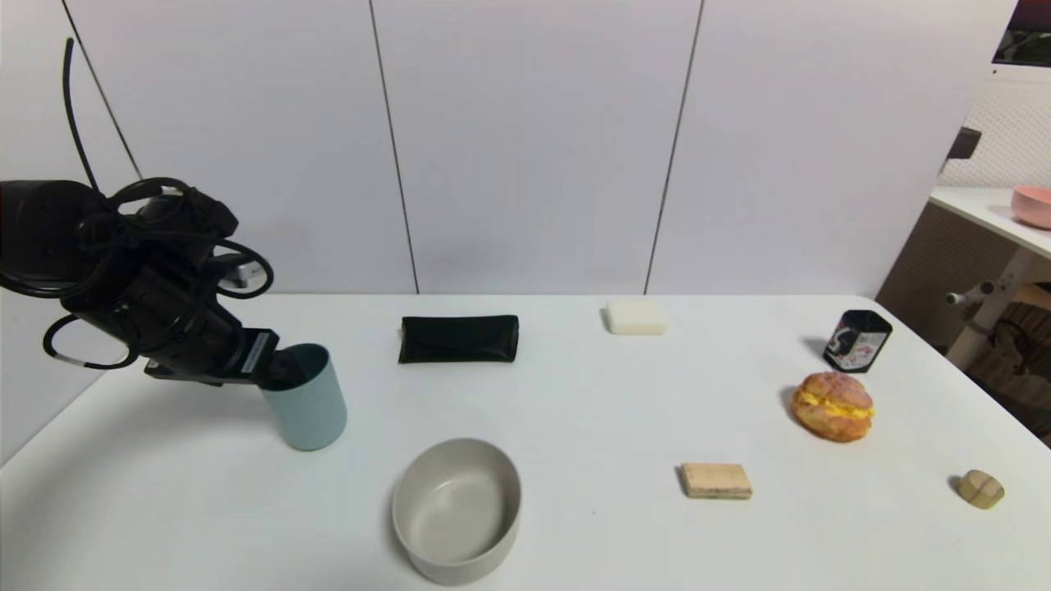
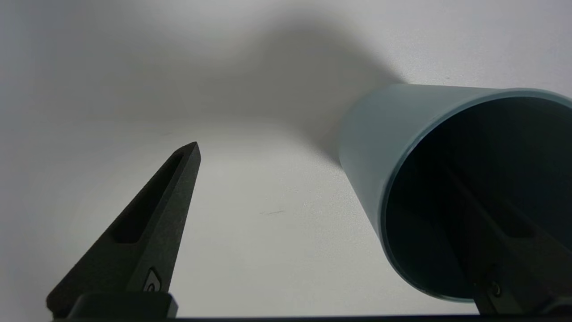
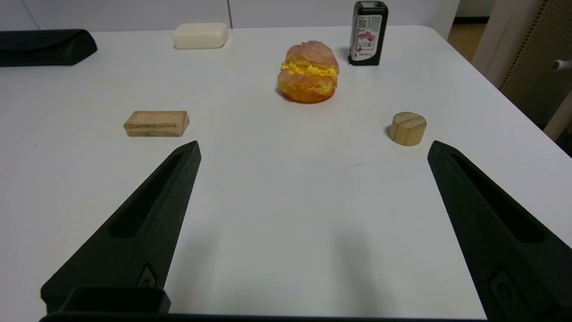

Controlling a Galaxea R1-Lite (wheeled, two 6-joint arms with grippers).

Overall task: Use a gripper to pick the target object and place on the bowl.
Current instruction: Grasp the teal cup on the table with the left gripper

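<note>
I can close my left gripper on the tumbler now, because my fingers are far below the tumbler's rim, on either side of the tumbler's wall.
The pale blue-grey tumbler [image 1: 310,408] stands on the white table at the left, behind and left of the grey-beige bowl [image 1: 460,565]. My left gripper [image 1: 277,369] is at the tumbler's rim, on its left side. In the left wrist view the gripper [image 2: 313,152] is open: one finger [image 2: 174,188] is outside, well apart from the tumbler [image 2: 380,129], and the other reaches into its dark inside. The bowl is empty. My right gripper [image 3: 313,150] is open and empty, low over the table's right part, out of the head view.
A black case [image 1: 458,338] and a white soap bar [image 1: 635,317] lie at the back. A black printed tin [image 1: 857,341], a bun [image 1: 832,405], a wooden block [image 1: 716,481] and a round wooden piece [image 1: 980,488] are on the right. A pink bowl [image 1: 1033,205] is on a far side table.
</note>
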